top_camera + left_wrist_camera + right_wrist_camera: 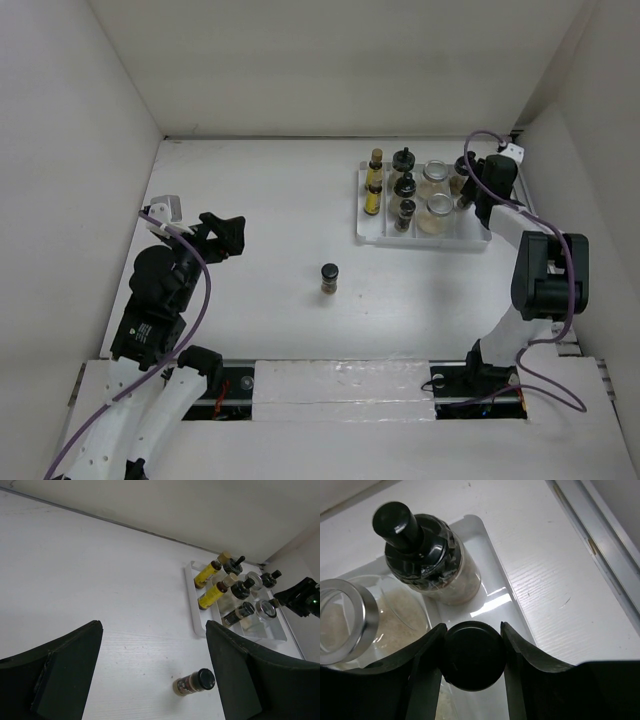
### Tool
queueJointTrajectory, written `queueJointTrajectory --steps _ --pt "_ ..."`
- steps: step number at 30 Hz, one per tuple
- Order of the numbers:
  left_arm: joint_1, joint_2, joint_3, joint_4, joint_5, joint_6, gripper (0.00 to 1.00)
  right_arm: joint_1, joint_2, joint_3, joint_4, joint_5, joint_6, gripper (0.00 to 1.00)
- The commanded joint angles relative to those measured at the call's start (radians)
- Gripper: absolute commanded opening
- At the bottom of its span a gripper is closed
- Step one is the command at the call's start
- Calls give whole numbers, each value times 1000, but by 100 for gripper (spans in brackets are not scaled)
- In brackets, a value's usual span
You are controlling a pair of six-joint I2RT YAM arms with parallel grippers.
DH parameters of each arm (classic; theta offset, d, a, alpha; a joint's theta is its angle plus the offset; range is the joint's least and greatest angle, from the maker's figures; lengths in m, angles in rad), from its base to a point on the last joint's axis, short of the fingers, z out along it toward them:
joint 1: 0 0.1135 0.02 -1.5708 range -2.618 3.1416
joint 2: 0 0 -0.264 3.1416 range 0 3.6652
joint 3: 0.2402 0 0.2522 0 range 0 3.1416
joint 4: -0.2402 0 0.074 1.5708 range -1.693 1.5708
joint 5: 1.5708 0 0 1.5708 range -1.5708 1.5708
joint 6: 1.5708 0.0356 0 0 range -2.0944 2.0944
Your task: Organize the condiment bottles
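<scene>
The lower end of the black-capped jar rests on the tray's bottom inside the tray's rim. My right gripper needs to let go of the black-capped jar.
A white divided tray (365, 232) at the back right holds several condiment bottles: two slim yellow bottles (374, 185), four dark black-capped jars (405, 190) and two wide pale-filled jars with silver lids (438, 212). One small dark jar with a black cap (329, 278) stands alone mid-table; it also shows in the left wrist view (195, 681). My left gripper (225, 235) is open and empty, well left of that jar. My right gripper (472, 626) is shut on the black cap (472, 657) of a jar over the tray's right end, next to a black knob-topped jar (427, 560).
The tray's right rim (492, 545) lies close under my right gripper, with the table's right edge rail (600, 545) beyond it. White walls enclose the table at the back and both sides.
</scene>
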Motion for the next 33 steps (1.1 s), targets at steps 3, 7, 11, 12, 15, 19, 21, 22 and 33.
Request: queueJointTrajectory --steps 3,7,11,12,15,19,21,22,33 --pt "4 -5 15 46 7 13 80 5 15 60 100 31 1 36" --pt "4 6 15 46 7 13 80 14 24 60 89 43 1 53" --pt "4 6 15 46 7 13 80 14 -28 60 60 34 1 75" --pt "4 6 15 46 7 13 80 14 -42 69 51 34 1 75" --pt "4 6 15 46 7 13 80 14 -54 82 17 34 1 75" --pt "4 6 15 46 7 13 80 14 -151 59 17 22 1 76" --pt "4 6 15 46 7 13 80 37 -208 42 5 22 1 76" --pt "4 6 15 46 7 13 80 51 -273 15 5 10 1 74" --pt "4 6 15 55 7 13 71 656 -454 -202 137 -306 -48 41"
